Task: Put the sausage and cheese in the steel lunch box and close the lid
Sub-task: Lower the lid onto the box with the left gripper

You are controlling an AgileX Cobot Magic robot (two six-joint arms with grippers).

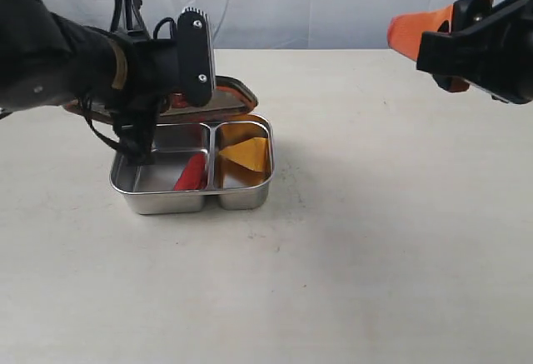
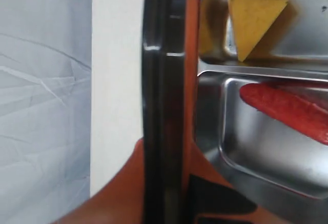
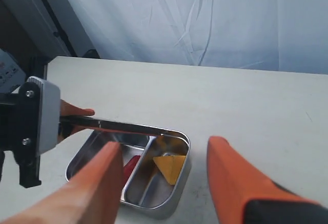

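Observation:
The dark lid is hanging behind and above the steel lunch box (image 1: pixel 241 201) and both sections of the box are uncovered, so it's too early to let go. My left gripper should keep holding the lid and lower about 8 cm first to close the box.
The steel lunch box (image 1: pixel 241 201) stands open on the table. The red sausage (image 1: pixel 191 172) lies in its larger compartment and the yellow cheese (image 1: pixel 246 155) in the smaller one. My left gripper (image 1: pixel 179 106) is shut on the dark lid (image 1: pixel 231 96), holding it steeply tilted just above the box's far edge. In the left wrist view the lid (image 2: pixel 163 80) runs edge-on between orange fingers (image 2: pixel 118 190), beside the cheese (image 2: pixel 254 8) and sausage (image 2: pixel 287 108). My right gripper (image 1: pixel 433 35) hangs open and empty, high at the right, away from the box (image 3: pixel 177 190).
The pale table (image 1: pixel 391 239) stretches out right of and in front of the box. A white cloth backdrop (image 1: pixel 333 2) hangs behind the table's far edge. My left arm's black camera housing (image 3: pixel 38 116) sits over the box's left side.

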